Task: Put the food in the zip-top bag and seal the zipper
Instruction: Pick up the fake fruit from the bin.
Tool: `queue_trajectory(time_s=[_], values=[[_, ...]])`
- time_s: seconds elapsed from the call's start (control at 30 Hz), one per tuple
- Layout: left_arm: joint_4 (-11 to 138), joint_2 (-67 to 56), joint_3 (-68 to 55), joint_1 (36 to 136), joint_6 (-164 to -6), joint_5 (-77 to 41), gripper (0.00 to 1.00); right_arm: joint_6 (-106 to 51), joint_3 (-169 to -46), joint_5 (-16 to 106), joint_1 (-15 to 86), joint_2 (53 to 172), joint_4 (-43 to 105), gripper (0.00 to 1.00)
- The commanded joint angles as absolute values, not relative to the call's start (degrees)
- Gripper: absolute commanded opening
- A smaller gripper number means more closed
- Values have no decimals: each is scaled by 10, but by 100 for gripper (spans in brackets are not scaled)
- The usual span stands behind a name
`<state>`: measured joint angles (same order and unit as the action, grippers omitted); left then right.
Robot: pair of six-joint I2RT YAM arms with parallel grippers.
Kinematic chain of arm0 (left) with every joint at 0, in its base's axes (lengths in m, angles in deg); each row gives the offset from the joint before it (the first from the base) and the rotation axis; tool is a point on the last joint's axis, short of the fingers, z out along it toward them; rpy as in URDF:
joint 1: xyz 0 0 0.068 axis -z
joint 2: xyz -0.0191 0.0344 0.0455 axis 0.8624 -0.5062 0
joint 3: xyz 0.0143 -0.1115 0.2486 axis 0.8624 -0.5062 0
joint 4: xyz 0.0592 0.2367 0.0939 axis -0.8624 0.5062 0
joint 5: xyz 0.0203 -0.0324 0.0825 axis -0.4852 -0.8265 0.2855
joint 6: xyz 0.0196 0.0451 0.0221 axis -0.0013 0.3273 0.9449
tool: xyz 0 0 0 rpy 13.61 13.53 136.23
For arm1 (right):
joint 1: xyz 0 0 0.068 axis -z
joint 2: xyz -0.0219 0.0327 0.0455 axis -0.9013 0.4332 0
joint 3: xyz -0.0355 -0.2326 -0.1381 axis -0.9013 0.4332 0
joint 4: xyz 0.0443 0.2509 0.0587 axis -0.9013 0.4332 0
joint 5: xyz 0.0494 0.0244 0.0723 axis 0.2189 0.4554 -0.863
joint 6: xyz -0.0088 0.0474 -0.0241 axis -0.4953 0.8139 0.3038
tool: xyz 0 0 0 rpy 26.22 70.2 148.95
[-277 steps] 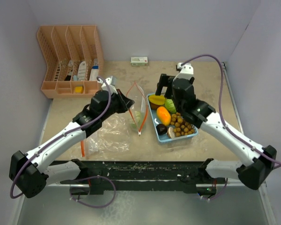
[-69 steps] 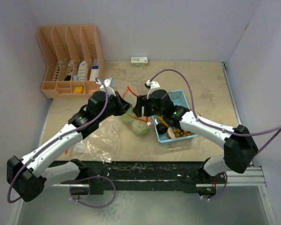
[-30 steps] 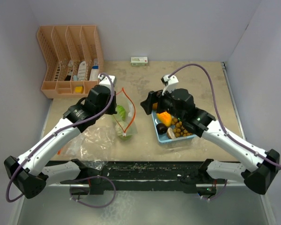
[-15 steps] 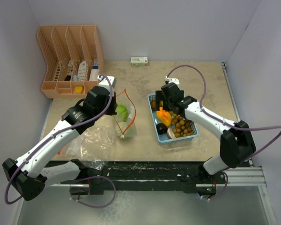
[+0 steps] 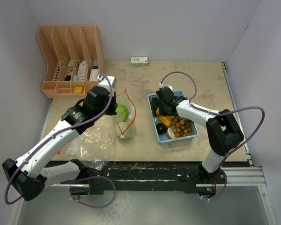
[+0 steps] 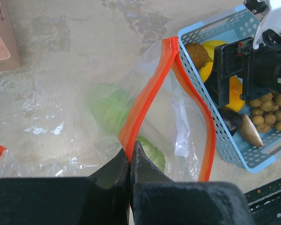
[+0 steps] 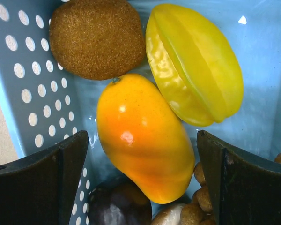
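The sides of the orange fruit [image 7: 143, 138] are below my fingers in the right wrist view, so my right gripper should move lower before it closes on the fruit.
The clear zip-top bag [image 5: 125, 118] with an orange zipper [image 6: 147, 101] lies mouth open left of the tray. A green leafy piece [image 6: 107, 105] is inside it. My left gripper [image 6: 129, 151] is shut on the near zipper lip. My right gripper [image 7: 141, 157] hangs open inside the light blue tray [image 7: 18, 101], with its fingers either side of the orange fruit [image 7: 143, 138] and not touching it. Beside that fruit lie a yellow fruit [image 7: 194, 65], a brown round fruit [image 7: 96, 37], a dark lump [image 7: 119, 206] and small brown balls [image 5: 182, 126]. A beige slice [image 6: 249, 131] rests at the tray's near end.
A peach slotted organiser [image 5: 70, 58] stands at the back left. Near the back wall lies a small white box [image 5: 139, 60]. Crumpled clear plastic [image 5: 91, 138] lies near the front edge, left of the bag. Walls close in both sides.
My right gripper has swung from beside the bag to over the tray, come down around the orange fruit and stayed open. The left gripper still holds the zipper.
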<state>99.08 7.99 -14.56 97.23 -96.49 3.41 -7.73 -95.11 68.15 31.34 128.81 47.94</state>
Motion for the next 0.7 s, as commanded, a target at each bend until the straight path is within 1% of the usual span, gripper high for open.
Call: queue_trajectory(time_s=[0.0, 0.13, 0.47, 0.67], values=[[959, 96, -147, 973, -953, 31, 0, -81, -956, 682, 313, 1291, 475, 99], [959, 95, -148, 972, -954, 30, 0, -78, -959, 681, 313, 1308, 474, 100], [960, 100, -150, 971, -955, 31, 0, -77, -951, 669, 313, 1320, 454, 95], [962, 108, -155, 971, -956, 34, 0, -74, -949, 664, 315, 1341, 442, 88]])
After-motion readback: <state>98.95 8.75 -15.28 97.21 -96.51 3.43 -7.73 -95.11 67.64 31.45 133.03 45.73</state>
